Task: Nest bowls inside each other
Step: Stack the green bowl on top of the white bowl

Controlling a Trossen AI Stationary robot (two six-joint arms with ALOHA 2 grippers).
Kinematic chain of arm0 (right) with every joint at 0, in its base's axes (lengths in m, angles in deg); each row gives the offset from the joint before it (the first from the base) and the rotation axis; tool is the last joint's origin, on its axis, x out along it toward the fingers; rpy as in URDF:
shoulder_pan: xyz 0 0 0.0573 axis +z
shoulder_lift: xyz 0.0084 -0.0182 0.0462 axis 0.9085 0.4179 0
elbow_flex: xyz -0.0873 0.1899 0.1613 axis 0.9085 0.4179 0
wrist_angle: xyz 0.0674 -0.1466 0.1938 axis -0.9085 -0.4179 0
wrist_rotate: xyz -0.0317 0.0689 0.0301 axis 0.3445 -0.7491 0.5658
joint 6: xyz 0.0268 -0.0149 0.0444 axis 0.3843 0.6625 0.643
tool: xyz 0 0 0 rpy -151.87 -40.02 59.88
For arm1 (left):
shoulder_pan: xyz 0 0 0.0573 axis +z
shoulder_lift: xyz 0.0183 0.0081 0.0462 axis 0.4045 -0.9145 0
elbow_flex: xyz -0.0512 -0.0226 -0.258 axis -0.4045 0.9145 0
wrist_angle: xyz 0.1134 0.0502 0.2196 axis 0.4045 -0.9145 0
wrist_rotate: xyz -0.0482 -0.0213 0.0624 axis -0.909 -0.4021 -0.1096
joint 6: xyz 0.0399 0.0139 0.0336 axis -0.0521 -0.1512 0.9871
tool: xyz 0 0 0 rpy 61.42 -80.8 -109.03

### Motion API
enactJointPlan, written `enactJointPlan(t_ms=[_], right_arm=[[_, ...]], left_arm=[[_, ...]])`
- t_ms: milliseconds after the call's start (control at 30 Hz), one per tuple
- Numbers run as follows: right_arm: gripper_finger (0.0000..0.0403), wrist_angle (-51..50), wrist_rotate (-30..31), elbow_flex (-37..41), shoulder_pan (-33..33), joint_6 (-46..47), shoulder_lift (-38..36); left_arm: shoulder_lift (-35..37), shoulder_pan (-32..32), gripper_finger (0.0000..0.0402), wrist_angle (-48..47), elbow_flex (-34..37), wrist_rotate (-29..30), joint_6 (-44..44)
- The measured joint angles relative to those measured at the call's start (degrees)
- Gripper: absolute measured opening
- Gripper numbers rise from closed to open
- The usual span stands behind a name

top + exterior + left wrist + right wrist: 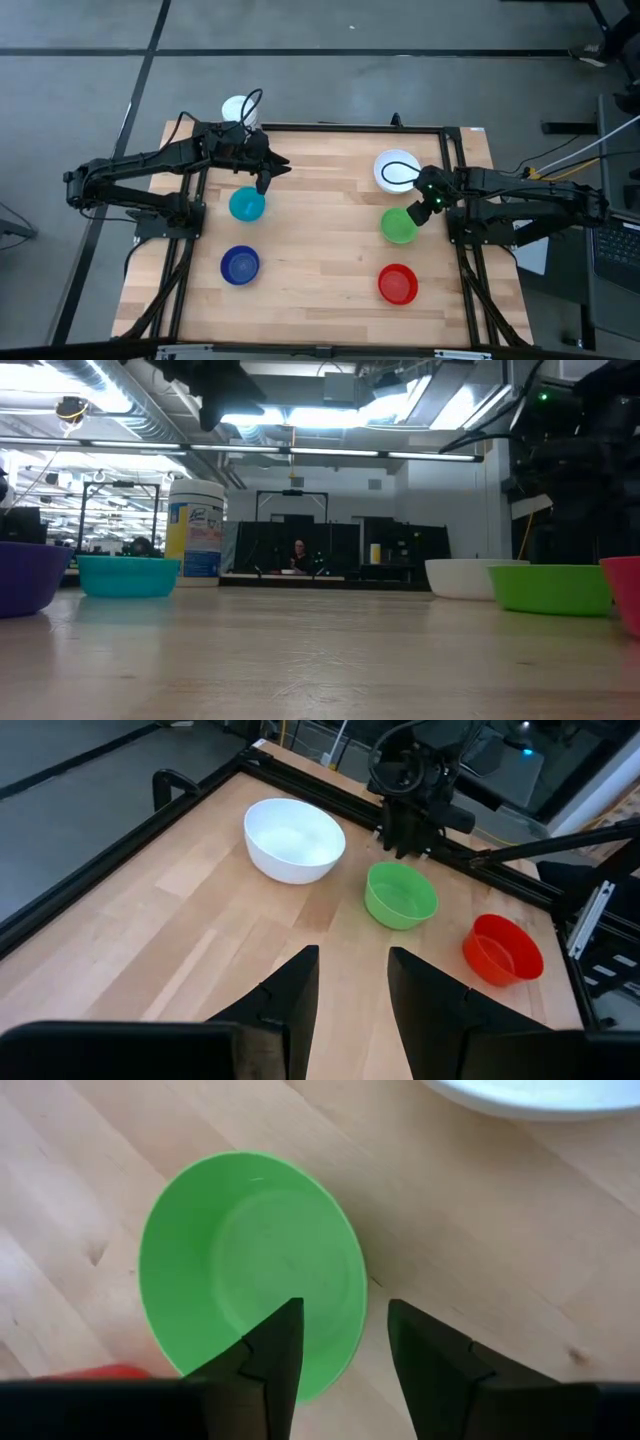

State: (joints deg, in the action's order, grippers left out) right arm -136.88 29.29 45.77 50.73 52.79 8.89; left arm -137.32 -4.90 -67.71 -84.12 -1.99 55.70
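Observation:
I should next grab the green bowl by its rim (415,228) with my right gripper. Then it can go inside the white bowl (396,170).
Five bowls rest on their bases on the wooden table. The white bowl (396,170) is at the far right, with the green bowl (398,226) and the red bowl (397,284) nearer on that side. The light blue bowl (247,205) and the dark blue bowl (240,265) are at the left. My right gripper (345,1312) is open and hovers over the green bowl's (250,1270) rim, one finger above the inside and one above the table outside. My left gripper (264,185) is open and empty, above the far edge of the light blue bowl.
A white cylindrical container (238,110) with a blue-yellow label stands on the table at its far edge, toward the left. A black metal frame (350,128) runs along the table's edges. Bare wood (320,230) lies between the left and right bowls.

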Motion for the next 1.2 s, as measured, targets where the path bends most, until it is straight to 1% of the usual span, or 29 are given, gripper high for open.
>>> enactJointPlan(t_ms=[167, 433, 633, 967, 1100, 1167, 1200], right_arm=[[0.0153, 0.34, 0.23, 0.27, 0.0, 0.03, 0.0], [0.0146, 7.02, -0.45, 4.53, 0.0, 2.88, 0.04], [0.0134, 7.87, -0.49, 5.6, 0.0, 3.04, 0.26], [0.0127, 10.44, -0.66, 7.71, 0.02, 4.79, 0.26], [0.011, 11.96, -0.69, 8.88, 0.04, 6.0, 0.26], [0.0082, 12.26, -0.98, 8.96, 0.04, 5.92, 0.26], [0.0058, 12.26, -1.03, 8.96, 0.04, 5.72, 0.26]], left_arm=[[-0.01, 0.53, 0.0118, -0.17, 0.17, -0.34, 0.35], [-0.01, 1.39, 0.0118, -0.11, 0.17, -1.46, 0.42], [-0.01, 1.44, 0.0118, -0.09, 0.17, -1.96, 0.44], [-0.01, 1.44, 0.0118, -0.09, 0.17, -1.93, 0.46], [-0.01, 1.44, 0.0118, -0.07, 0.17, -1.93, 0.87], [-0.01, 1.44, 0.0118, -0.07, 0.16, -1.93, 0.87], [-0.01, 1.44, 0.0118, -0.07, 0.17, -1.93, 0.87]])
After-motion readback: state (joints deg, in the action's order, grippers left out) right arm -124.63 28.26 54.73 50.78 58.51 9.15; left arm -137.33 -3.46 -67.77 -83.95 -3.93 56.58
